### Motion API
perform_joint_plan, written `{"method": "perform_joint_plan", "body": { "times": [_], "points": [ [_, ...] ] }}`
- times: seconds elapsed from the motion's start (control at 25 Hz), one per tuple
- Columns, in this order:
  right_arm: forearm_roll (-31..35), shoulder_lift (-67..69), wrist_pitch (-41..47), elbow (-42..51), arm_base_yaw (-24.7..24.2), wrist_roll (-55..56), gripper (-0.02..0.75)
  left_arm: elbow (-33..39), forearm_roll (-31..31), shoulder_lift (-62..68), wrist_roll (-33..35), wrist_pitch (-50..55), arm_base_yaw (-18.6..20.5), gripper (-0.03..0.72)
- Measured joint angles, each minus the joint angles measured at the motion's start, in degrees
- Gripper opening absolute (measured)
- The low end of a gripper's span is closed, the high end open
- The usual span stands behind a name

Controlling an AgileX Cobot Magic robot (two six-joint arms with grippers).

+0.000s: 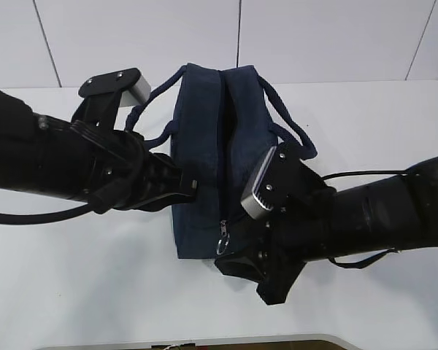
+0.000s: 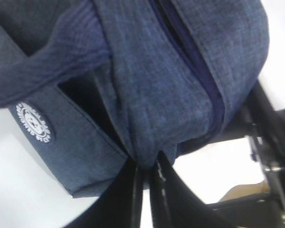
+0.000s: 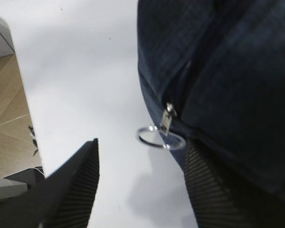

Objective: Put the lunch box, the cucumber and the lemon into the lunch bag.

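Observation:
The slider (image 3: 169, 111) sits close against the navy fabric, so next, my right gripper grabs the silver zipper pull by its ring (image 3: 160, 138), which sticks out.
The dark navy lunch bag (image 1: 219, 146) stands in the middle of the white table, its top zipper open, the pull at the near end. My left gripper (image 1: 192, 186) is shut on a fold of the bag's side fabric (image 2: 147, 164). The bag's white round logo (image 2: 34, 123) shows beside it. My right gripper (image 3: 141, 154) is open at the bag's near end, its jaws either side of the silver ring pull (image 3: 160, 137), not touching it. The ring pull also shows in the exterior view (image 1: 223, 238). The lunch box, cucumber and lemon are out of view.
The bag's two loop handles (image 1: 292, 131) hang to its left and right sides. The white table (image 1: 73, 277) ends at a front edge close below the right arm. A white panelled wall (image 1: 204, 36) stands behind.

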Motion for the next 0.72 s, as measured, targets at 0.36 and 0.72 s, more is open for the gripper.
{"method": "perform_joint_plan", "body": {
  "times": [0.36,0.72],
  "points": [
    [0.3,5.5,2.5,-3.4,0.0,-0.2,0.459,0.0,-0.3,0.0,0.0,0.3,0.0,-0.013],
    [0.4,6.9,5.2,-4.5,0.0,-0.3,0.459,0.0,-0.3,0.0,0.2,0.4,0.0,-0.013]
  ]
}}
